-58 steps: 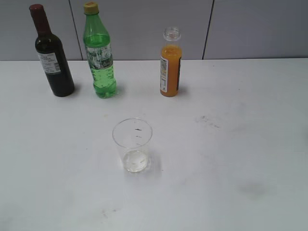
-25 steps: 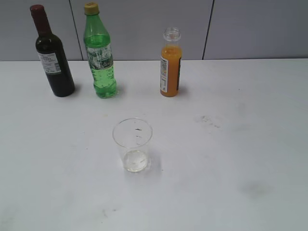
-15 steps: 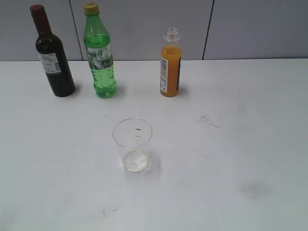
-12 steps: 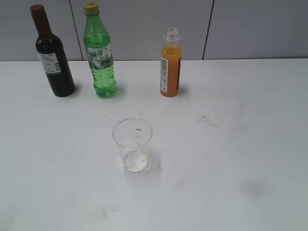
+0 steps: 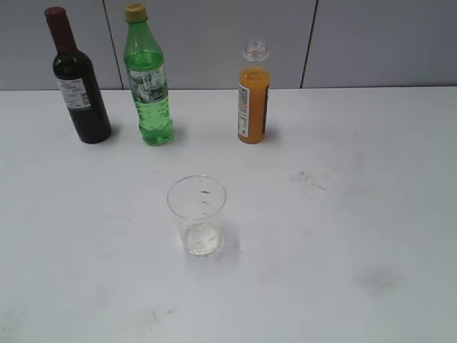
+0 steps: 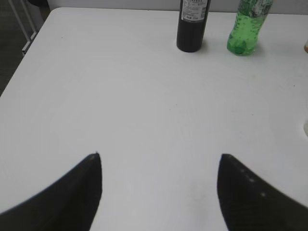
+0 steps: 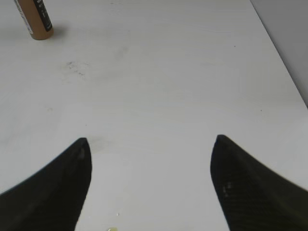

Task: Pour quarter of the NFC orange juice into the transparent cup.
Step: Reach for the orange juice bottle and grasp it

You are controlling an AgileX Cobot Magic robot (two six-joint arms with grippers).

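Note:
The orange juice (image 5: 253, 100) stands close under the bottle's open neck, so my left gripper should next hold the bottle upright around its labelled body (image 5: 253, 111).
The NFC orange juice (image 5: 253, 100) stands upright and capless at the back of the table, right of centre; its base (image 7: 36, 21) shows at the top left of the right wrist view. The transparent cup (image 5: 196, 214) stands upright near the middle, nothing but a faint residue at its bottom. Neither arm appears in the exterior view. My left gripper (image 6: 159, 156) is open over bare table, far from both bottles ahead. My right gripper (image 7: 151, 139) is open too, with only table between its fingers, the juice well ahead to its left.
A dark wine bottle (image 5: 78, 82) and a green bottle with a yellow cap (image 5: 148, 82) stand at the back left. Grey wall panels rise behind the white table (image 5: 343, 214). The table's left edge (image 6: 29, 53) and right edge (image 7: 279, 53) show in the wrist views.

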